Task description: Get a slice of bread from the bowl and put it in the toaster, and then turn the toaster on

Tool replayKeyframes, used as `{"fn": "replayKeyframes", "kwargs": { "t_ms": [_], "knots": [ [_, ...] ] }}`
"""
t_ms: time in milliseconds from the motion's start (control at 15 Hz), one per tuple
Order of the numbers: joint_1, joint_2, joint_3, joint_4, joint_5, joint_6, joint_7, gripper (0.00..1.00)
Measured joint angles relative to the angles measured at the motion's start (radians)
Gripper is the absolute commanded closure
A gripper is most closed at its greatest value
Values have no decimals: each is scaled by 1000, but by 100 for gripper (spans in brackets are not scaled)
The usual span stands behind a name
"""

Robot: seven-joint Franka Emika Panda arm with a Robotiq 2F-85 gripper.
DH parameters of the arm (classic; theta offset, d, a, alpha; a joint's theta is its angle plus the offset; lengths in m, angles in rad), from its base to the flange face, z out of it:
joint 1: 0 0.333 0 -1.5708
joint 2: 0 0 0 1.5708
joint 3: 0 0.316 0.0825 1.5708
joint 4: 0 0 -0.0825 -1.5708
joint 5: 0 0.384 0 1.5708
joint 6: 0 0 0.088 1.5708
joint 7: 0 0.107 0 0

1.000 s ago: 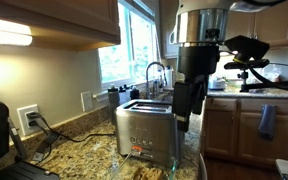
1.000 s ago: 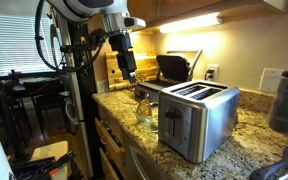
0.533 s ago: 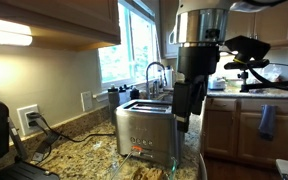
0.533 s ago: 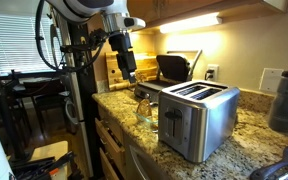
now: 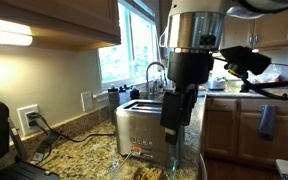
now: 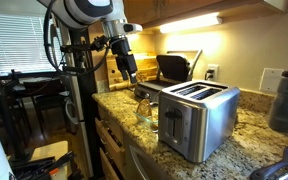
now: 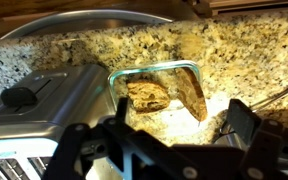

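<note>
I need to grab the leaning bread slice next by its raised edge, across its thickness, so its opposite edge stays free to go into the toaster [image 5: 142, 135].
The steel toaster [image 5: 142, 135] [image 6: 196, 115] stands on the granite counter. In the wrist view its lever side [image 7: 29, 105] fills the left. The clear glass bowl [image 7: 154, 68] sits next to it and holds tan bread slices [image 7: 146, 95], one leaning upright [image 7: 192, 92]. An exterior view shows the bowl [image 6: 144, 108] at the toaster's end; in another it lies at the bottom edge [image 5: 144, 172]. My gripper [image 7: 159, 135] [image 5: 174, 122] [image 6: 131, 74] hangs open and empty above the bowl, beside the toaster, touching nothing.
A black appliance [image 6: 174, 67] stands behind the toaster by the wall. A dark bottle [image 6: 287, 100] stands past the toaster. There is a sink faucet [image 5: 156, 75] under the window and a wall outlet with a cord [image 5: 29, 118]. The counter edge [image 6: 109, 125] drops off near the bowl.
The arm has shifted sideways toward the toaster and the bowl and tilted a little. The jaws stayed open.
</note>
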Motion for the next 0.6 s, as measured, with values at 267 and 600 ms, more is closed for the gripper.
{"fn": "replayKeyframes", "kwargs": {
  "t_ms": [267, 600],
  "knots": [
    [8, 99, 13, 3, -1, 125, -1, 0],
    [12, 229, 12, 24, -1, 248, -34, 0]
  ]
}}
